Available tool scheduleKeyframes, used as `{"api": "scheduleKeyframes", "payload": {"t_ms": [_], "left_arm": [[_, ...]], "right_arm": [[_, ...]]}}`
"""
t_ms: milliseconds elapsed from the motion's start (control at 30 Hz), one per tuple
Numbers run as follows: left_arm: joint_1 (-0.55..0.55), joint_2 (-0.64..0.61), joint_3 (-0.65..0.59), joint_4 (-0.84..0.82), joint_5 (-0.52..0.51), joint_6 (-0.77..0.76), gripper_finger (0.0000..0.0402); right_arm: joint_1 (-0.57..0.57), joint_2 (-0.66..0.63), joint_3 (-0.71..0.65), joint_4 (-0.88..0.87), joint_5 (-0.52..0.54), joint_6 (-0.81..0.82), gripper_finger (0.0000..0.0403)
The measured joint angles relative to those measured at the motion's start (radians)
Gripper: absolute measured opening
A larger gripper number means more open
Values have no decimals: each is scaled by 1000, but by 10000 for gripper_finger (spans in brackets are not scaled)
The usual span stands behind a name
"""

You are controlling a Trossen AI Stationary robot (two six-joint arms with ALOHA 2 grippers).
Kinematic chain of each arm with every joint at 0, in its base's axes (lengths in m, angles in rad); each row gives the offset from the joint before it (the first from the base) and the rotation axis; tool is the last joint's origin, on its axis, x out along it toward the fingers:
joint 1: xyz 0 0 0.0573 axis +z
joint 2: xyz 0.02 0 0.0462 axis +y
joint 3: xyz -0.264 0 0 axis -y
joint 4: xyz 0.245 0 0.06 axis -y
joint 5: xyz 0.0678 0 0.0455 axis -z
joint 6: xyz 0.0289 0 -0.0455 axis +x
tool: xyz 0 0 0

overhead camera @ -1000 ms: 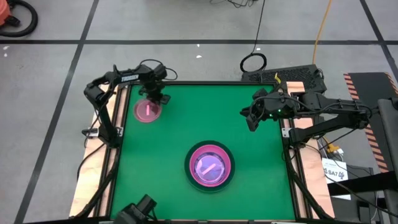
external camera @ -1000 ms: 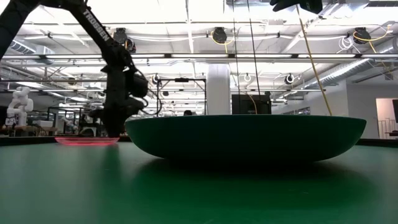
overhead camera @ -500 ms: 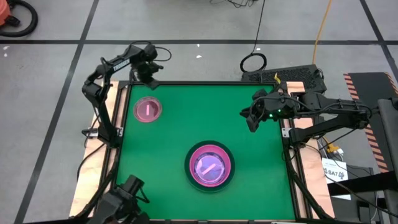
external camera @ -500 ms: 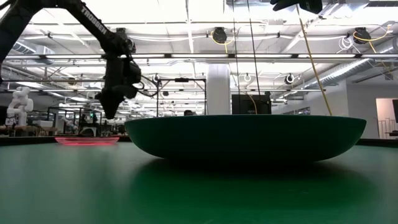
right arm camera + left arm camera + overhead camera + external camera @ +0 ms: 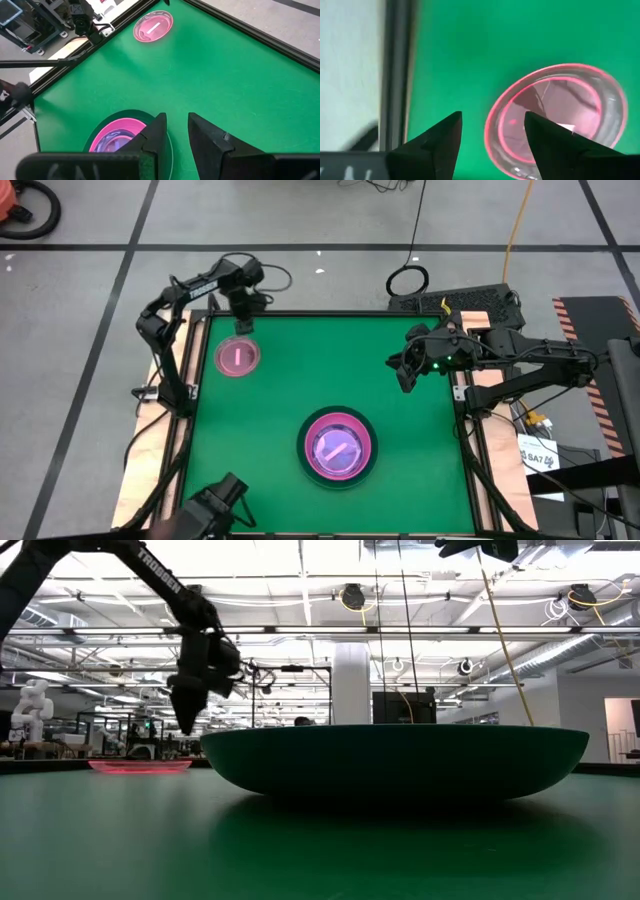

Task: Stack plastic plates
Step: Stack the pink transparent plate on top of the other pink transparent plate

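The small translucent pink plate needs to go onto the stack on the large dark plate [image 5: 338, 446], so my left gripper needs to grab it by its rim [image 5: 228, 338] next.
A small translucent pink plate [image 5: 237, 358] lies flat on the green table [image 5: 300, 380] at the far left; it also shows in the low view [image 5: 140, 766] and left wrist view [image 5: 557, 120]. My left gripper [image 5: 243, 322] hangs open in the air above the plate's far rim, nothing between its fingers [image 5: 492, 127]. Near the table's front, a large dark plate [image 5: 338, 448] [image 5: 395, 760] carries a hot pink plate [image 5: 340, 442] with a small translucent plate [image 5: 336, 448] in it. My right gripper [image 5: 403, 372] waits at the far right, open by a narrow gap [image 5: 177, 131].
A black frame [image 5: 330, 314] runs around the green table. A dark device [image 5: 222, 502] sits at the near left edge. Bare green surface lies between the small plate and the stack.
My left gripper has risen from the far rim of the small pink plate, gone toward the table's far edge, then come back a little over that rim. The plate lies where it was. My right arm has kept still.
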Motion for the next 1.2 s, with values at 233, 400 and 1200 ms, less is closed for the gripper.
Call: {"api": "scheduleKeyframes", "payload": {"t_ms": [233, 400, 1200], "left_arm": [[-92, 32, -2, 4, 58, 238, 223], [-128, 72, -2, 14, 56, 395, 223], [-140, 91, -107, 20, 29, 667, 223]], "right_arm": [[0, 0, 0, 0, -1, 16, 73], [0, 0, 0, 0, -2, 25, 73], [0, 0, 0, -56, -2, -4, 73]]}}
